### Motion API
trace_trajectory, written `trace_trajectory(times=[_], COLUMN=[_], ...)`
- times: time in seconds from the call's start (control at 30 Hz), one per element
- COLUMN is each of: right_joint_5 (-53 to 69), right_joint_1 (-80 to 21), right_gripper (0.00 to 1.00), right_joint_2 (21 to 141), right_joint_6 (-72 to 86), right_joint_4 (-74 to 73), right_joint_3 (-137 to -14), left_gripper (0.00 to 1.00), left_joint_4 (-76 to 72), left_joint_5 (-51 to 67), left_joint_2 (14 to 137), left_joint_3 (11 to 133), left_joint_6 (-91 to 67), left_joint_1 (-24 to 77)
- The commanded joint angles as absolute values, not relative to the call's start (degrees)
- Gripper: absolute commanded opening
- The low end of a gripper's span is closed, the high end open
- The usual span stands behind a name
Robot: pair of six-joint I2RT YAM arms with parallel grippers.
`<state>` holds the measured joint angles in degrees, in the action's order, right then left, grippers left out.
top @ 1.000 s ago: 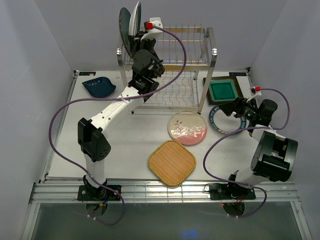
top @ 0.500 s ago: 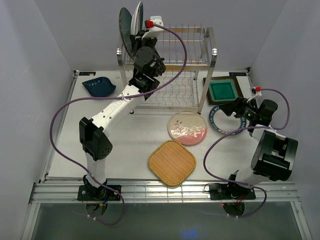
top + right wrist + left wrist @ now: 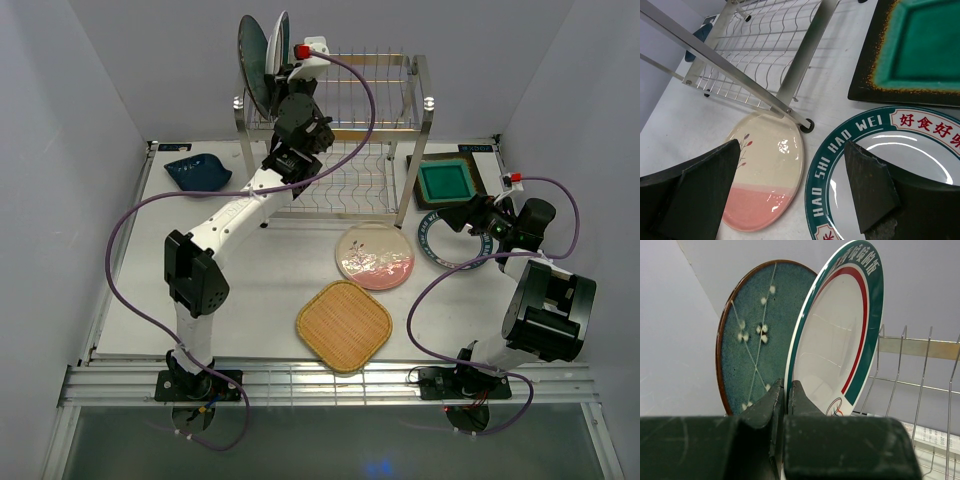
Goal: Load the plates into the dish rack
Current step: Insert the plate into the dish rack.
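Note:
The white plate is standing on edge in the dish rack's top level, close beside the upright dark teal plate. My left gripper should open now.
My left gripper [image 3: 277,76] is shut on the lower rim of a white plate with a green and red rim [image 3: 282,28], held on edge at the upper left of the dish rack [image 3: 400,110]. In the left wrist view the white plate [image 3: 840,340] stands right of the dark teal speckled plate [image 3: 752,335], which stands upright in the rack's top tier [image 3: 252,50]. My left gripper [image 3: 786,390] pinches the white plate's rim. My right gripper [image 3: 470,215] is open and empty, low over a second white plate with a teal rim [image 3: 445,250], which also shows in the right wrist view [image 3: 920,165].
On the table lie the pink-cream floral plate [image 3: 375,256], the orange woven plate [image 3: 343,325], the green square plate [image 3: 446,182] and the dark blue leaf-shaped dish [image 3: 197,172]. A rack post [image 3: 805,60] stands near the right gripper [image 3: 790,185].
My left arm has shifted slightly right and the held white plate has moved with it, slightly away from the teal plate. The right arm has not moved.

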<state>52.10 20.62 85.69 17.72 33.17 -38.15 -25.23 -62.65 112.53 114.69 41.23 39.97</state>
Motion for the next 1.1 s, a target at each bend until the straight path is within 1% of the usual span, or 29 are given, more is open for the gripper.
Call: trace_trajectory(times=[0.0,0.07,0.1,0.13,0.2,0.57,0.73,0.83,1.03,1.07], right_joint_5=[53.6,53.6,53.5,53.6,53.6,53.7,53.7,53.8,53.8,53.8], right_joint_1=[21.0,21.0,21.0,21.0,21.1,21.1,21.1,21.1,21.2,21.2], right_gripper=[0.9,0.9,0.9,0.9,0.9,0.9,0.9,0.9,0.9,0.9], right_joint_2=[86.3,86.3,86.3,86.2,86.2,86.3,86.6,86.6,86.7,86.7], right_joint_6=[18.2,18.3,18.3,18.3,18.4,18.5,18.5,18.5,18.6,18.6], right_joint_4=[35.6,35.6,35.6,35.6,35.6,35.8,35.8,35.9,35.9,35.9], right_joint_3=[-40.3,-40.3,-40.3,-40.3,-40.3,-40.3,-40.3,-40.3,-40.3,-40.3], left_gripper=[0.01,0.04,0.07,0.12,0.16,0.19,0.26,0.29,0.3,0.32], left_joint_4=[-25.8,-25.8,-25.8,-25.8,-25.8,-25.8,-25.8,-25.7,-25.6,-25.5], left_joint_5=[-62.5,-62.7,-62.8,-62.8,-63.0,-63.6,-63.6,-63.7,-64.1,-64.1], left_joint_2=[110.0,109.7,109.6,109.4,109.3,108.3,107.1,106.5,105.6,105.0], left_joint_3=[116.3,115.9,115.8,115.6,115.4,114.3,112.9,112.1,111.8,111.8], left_joint_6=[40.4,40.3,40.3,40.0,39.6,39.0,38.3,37.9,37.6,37.5], left_joint_1=[39.3,39.3,39.2,39.2,39.1,38.9,38.9,38.9,39.0,39.0])
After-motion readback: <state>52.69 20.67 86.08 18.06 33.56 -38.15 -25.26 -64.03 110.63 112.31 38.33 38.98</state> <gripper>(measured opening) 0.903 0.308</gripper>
